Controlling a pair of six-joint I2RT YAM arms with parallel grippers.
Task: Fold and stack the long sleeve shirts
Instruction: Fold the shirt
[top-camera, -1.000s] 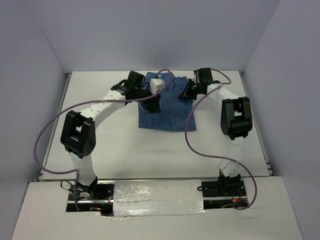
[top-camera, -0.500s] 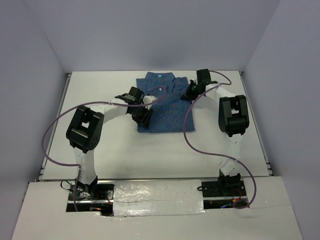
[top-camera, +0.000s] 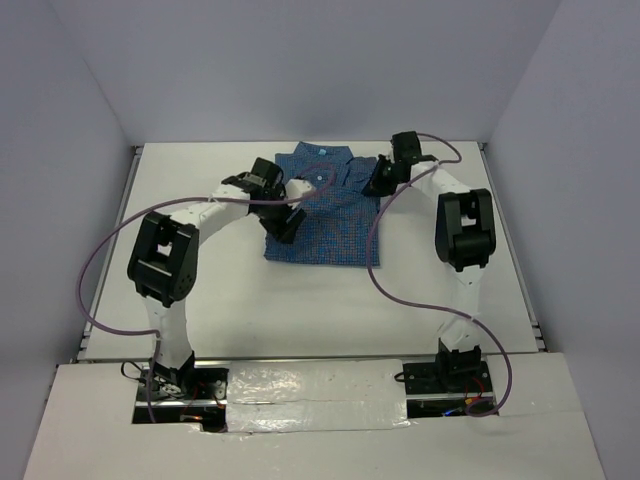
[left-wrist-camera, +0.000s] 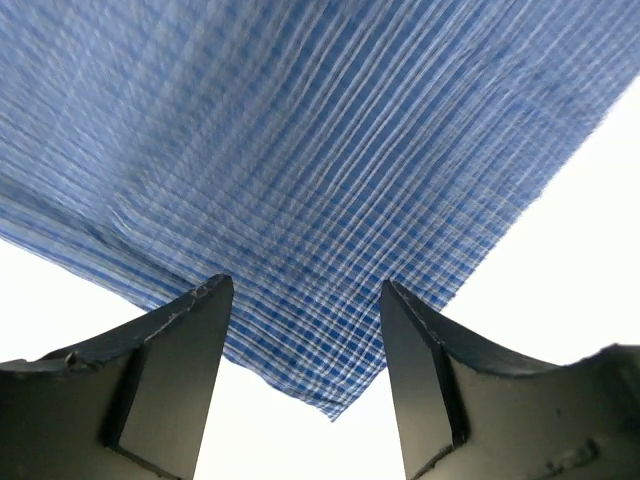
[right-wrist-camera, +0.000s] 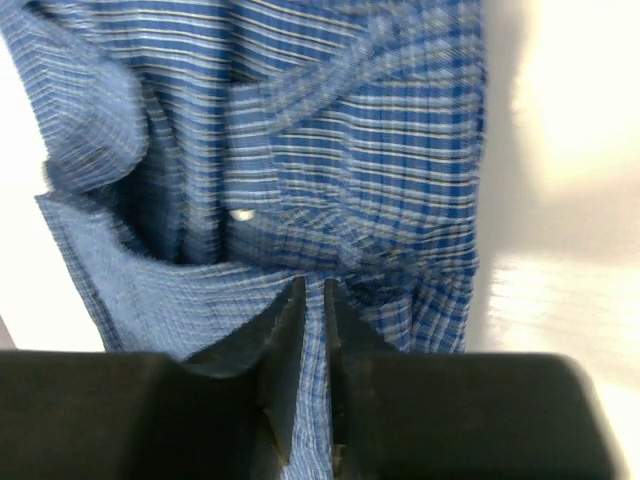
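My left gripper picks up the blue checked shirt (top-camera: 330, 215) by its near corner (top-camera: 271, 255) next, opposite the collar, to fold that edge of the shirt toward the collar.
The blue checked long sleeve shirt (top-camera: 330, 215) lies folded into a rectangle at the back middle of the white table, collar away from the arms. My left gripper (top-camera: 283, 227) hovers over its left near part, open and empty; in the left wrist view (left-wrist-camera: 305, 300) a corner of the shirt (left-wrist-camera: 330, 200) lies between the jaws. My right gripper (top-camera: 377, 183) is at the shirt's far right corner, shut on a fold of the shirt (right-wrist-camera: 300, 180); the cloth runs between its fingers (right-wrist-camera: 313, 300).
The white table (top-camera: 200, 290) has raised side edges. Purple cables loop from both arms over the shirt and table. Pale walls close in the back and sides.
The left gripper moved from above the shirt's left middle toward its left near edge. The shirt shifted slightly left and toward the front. The right gripper stayed at the far right corner.
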